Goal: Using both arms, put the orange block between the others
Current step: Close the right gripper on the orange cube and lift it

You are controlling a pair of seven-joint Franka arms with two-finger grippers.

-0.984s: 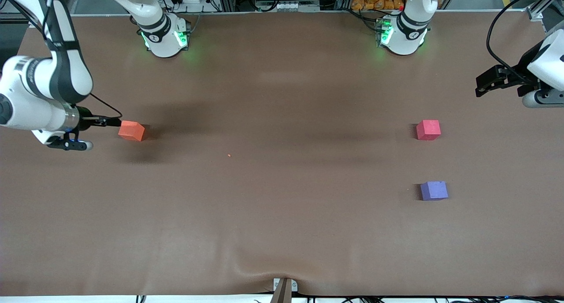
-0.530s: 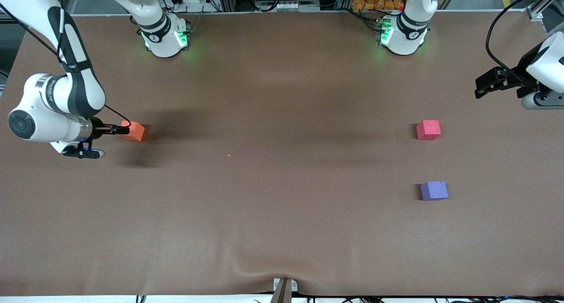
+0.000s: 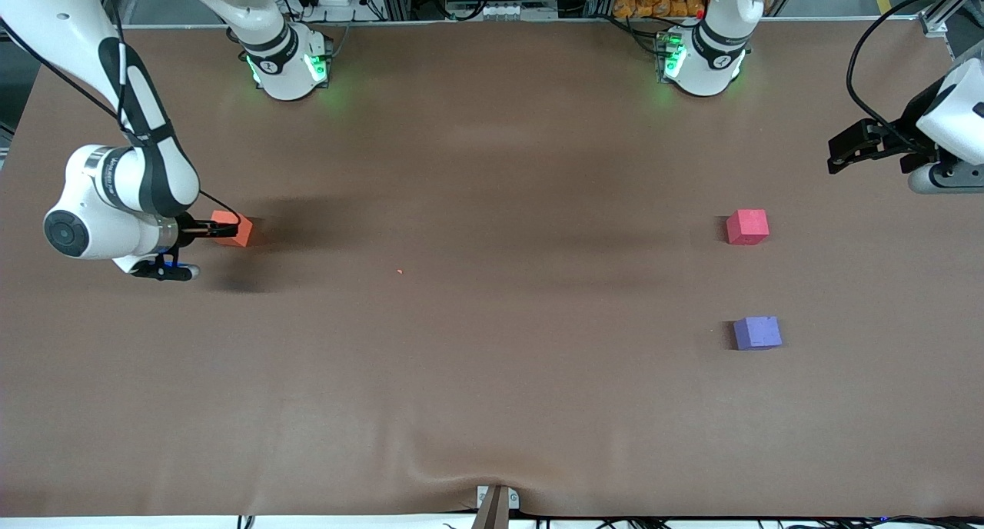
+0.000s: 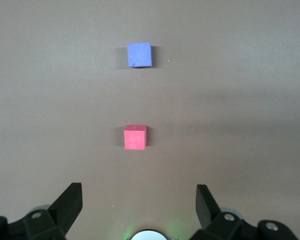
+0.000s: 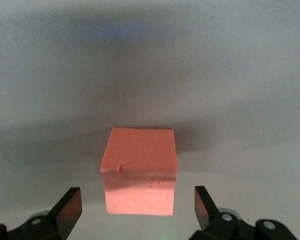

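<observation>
My right gripper grabs the orange block (image 3: 238,231) by its opposite sides next, to set it between the pinkish-red cube (image 3: 747,227) and the purple cube.
The orange block (image 3: 238,231) lies on the brown table toward the right arm's end. My right gripper (image 3: 217,228) is low at it, open, with its fingertips on either side of the block's near part and a gap at each side. In the right wrist view the orange block (image 5: 139,170) fills the middle, between the open right gripper (image 5: 137,200) tips. The pinkish-red cube (image 3: 747,227) and the purple cube (image 3: 757,333) sit toward the left arm's end, the purple one nearer the front camera. My left gripper (image 3: 840,149) waits open above that end; the left wrist view shows the red cube (image 4: 135,137), the purple cube (image 4: 139,54) and the left gripper (image 4: 139,197).
A tiny orange speck (image 3: 400,271) lies on the table between the blocks. A metal bracket (image 3: 496,502) sits at the table's front edge under a wrinkle in the cover. A black cable (image 3: 861,44) loops above the left arm's end.
The right arm has come down toward the orange block, bringing its open fingers from higher up to either side of it. The blocks have not moved, and the left arm has shifted slightly toward the front.
</observation>
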